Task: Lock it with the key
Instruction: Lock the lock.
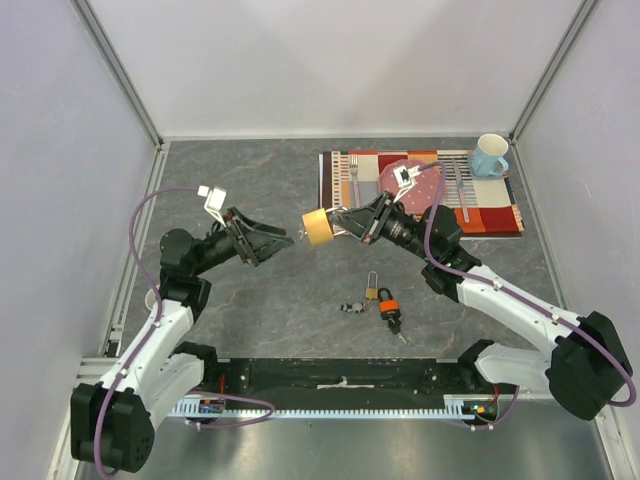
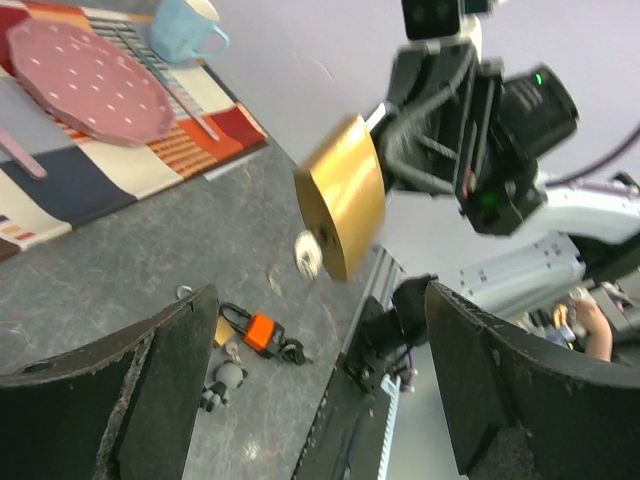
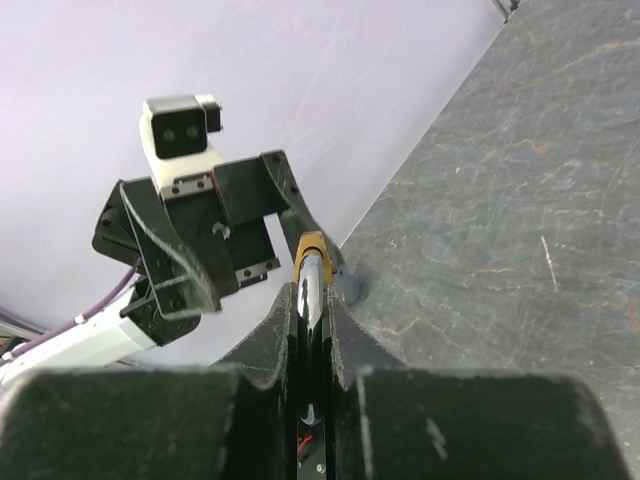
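Note:
Next, my left gripper grabs the silver key by its head outside the padlock's bottom (image 1: pixel 302 234) (image 2: pixel 308 255), so its blade stays free for locking and withdrawal.
A large brass padlock (image 1: pixel 318 228) hangs in the air above the middle of the table. My right gripper (image 1: pixel 347 222) is shut on its chrome shackle (image 3: pixel 312 290), and the brass body (image 3: pixel 313 245) sticks out past the fingertips. A silver key (image 2: pixel 308 253) stands in the underside of the padlock (image 2: pixel 343 195). My left gripper (image 1: pixel 283 238) is open just left of the lock, touching nothing. In the left wrist view the left gripper (image 2: pixel 320 335) has its jaws wide apart, with the padlock ahead of them and slightly above.
On the table below lie a small brass padlock (image 1: pixel 371 292), an orange padlock (image 1: pixel 388 304) with dark keys, and a small grey figure keychain (image 1: pixel 352 307). At the back right, a patterned placemat (image 1: pixel 500 215) holds a pink plate (image 1: pixel 420 190), a fork, a knife and a blue mug (image 1: pixel 489 155).

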`<state>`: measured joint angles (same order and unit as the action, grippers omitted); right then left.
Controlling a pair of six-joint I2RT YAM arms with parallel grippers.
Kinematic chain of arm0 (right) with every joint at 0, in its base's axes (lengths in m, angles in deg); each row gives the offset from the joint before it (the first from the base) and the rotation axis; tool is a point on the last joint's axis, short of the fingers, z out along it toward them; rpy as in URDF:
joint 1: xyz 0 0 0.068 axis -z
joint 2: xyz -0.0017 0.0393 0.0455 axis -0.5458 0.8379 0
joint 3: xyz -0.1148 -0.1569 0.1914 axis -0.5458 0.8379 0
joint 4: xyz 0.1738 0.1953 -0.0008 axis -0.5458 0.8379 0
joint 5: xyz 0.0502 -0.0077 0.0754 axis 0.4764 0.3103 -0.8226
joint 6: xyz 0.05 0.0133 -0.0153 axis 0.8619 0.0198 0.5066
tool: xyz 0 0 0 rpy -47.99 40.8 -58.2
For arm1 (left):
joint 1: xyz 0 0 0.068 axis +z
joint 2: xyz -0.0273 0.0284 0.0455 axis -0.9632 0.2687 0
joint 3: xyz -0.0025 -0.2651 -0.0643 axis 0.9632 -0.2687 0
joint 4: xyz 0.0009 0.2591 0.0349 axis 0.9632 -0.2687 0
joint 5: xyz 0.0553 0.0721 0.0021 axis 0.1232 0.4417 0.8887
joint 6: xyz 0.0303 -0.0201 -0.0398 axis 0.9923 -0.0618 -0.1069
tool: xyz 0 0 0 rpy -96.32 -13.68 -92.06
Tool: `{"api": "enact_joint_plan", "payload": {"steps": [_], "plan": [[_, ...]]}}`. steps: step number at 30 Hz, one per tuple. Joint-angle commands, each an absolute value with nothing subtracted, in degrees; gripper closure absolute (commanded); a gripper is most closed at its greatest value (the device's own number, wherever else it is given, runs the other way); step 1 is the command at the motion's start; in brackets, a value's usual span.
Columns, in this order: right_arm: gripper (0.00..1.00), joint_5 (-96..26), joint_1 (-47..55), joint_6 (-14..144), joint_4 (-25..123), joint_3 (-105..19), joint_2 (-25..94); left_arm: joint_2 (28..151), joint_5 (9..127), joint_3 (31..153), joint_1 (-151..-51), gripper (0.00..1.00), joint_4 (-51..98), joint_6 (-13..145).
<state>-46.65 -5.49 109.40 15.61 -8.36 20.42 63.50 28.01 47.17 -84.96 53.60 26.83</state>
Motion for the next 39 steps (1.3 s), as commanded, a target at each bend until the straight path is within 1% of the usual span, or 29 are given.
{"api": "enact_joint_plan", "payload": {"steps": [1,3,9,12,13,15,18,21,25,27,28,30,31,33,34,36,39], "plan": [[1.0,-56.1,-2.7,109.4,10.7,-14.4,18.5,64.7,17.6,44.6,-84.6,0.12,64.9,22.4],[1.0,-58.3,-2.6,109.1,11.0,-15.9,19.1,65.8,14.0,44.3,-84.7,0.13,70.3,19.7],[1.0,-60.5,-2.5,108.7,11.8,-17.1,19.4,65.4,13.1,45.1,-84.9,0.14,71.1,19.4],[1.0,-60.8,-2.5,109.3,11.5,-17.4,19.9,65.9,13.2,45.7,-85.3,0.2,71.1,19.4],[1.0,-60.8,-2.5,109.5,11.4,-17.3,20.1,66.2,13.2,45.8,-85.5,0.24,71.1,19.5],[1.0,-60.9,-2.5,109.9,10.7,-17.0,20.3,66.5,13.2,46.2,-85.9,0.29,71.1,19.7],[1.0,-61.1,-2.5,110.3,10.4,-16.9,20.6,67.3,13.3,46.9,-86.6,0.31,71.5,19.7],[1.0,-61.0,-2.5,110.4,9.7,-16.3,21.0,68.6,13.5,47.8,-87.8,0.35,71.5,20.3],[1.0,-60.9,-2.5,110.6,9.6,-16.3,21.4,69.9,13.9,48.6,-88.8,0.48,71.8,20.5],[1.0,-61.1,-2.5,110.5,9.5,-16.3,21.7,70.5,13.8,49.0,-89.1,0.51,72.0,20.5],[1.0,-61.0,-2.5,110.4,9.5,-16.3,21.9,70.6,13.8,49.0,-89.1,0.56,72.1,20.7],[1.0,-61.1,-2.5,110.4,9.3,-16.3,22.0,71.0,13.8,49.2,-89.2,0.62,72.1,20.7],[1.0,-61.1,-2.5,110.4,9.2,-16.3,22.2,71.0,13.8,49.3,-89.3,0.7,72.1,20.7],[1.0,-61.1,-2.5,110.5,9.2,-16.4,22.3,71.2,13.5,49.3,-89.4,0.78,72.2,20.7],[1.0,-61.1,-2.5,110.5,9.0,-16.3,22.3,71.2,13.5,49.3,-89.4,0.88,72.2,20.8],[1.0,-61.1,-2.5,110.4,9.1,-16.3,22.4,71.1,13.7,48.9,-89.4,0.97,72.3,20.9],[1.0,-60.9,-2.6,110.3,9.0,-16.3,22.4,71.1,13.7,48.5,-89.4,0.98,72.4,20.7]]}}
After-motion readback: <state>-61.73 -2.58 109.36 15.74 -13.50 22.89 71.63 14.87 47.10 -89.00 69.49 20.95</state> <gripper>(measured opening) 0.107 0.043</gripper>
